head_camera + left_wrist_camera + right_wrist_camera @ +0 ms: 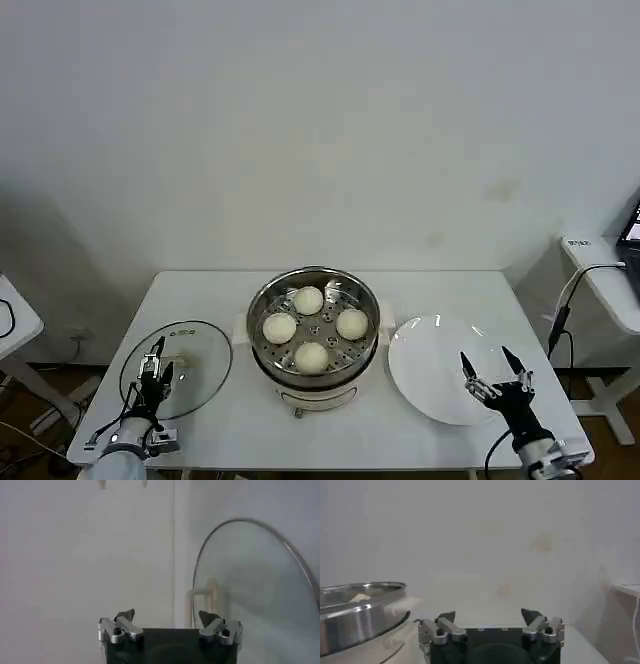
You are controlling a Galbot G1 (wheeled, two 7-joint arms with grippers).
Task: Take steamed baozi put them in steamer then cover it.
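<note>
The left gripper will next take the lid by its cream handle, and this leaves the lid's rim free to sit on the open steamer.
Several cream-white steamed baozi lie on the perforated tray inside the shiny steel steamer at the middle of the white table. The steamer stands uncovered; its steel wall also shows in the right wrist view. The clear glass lid with a cream handle lies flat on the table to the steamer's left. My left gripper hovers open at the lid's near edge, and the lid fills the right side of its wrist view. My right gripper is open over the near part of the white plate.
The white plate right of the steamer carries nothing. A white side table with a black cable stands at the far right. Another white table edge shows at the far left. A plain white wall rises behind.
</note>
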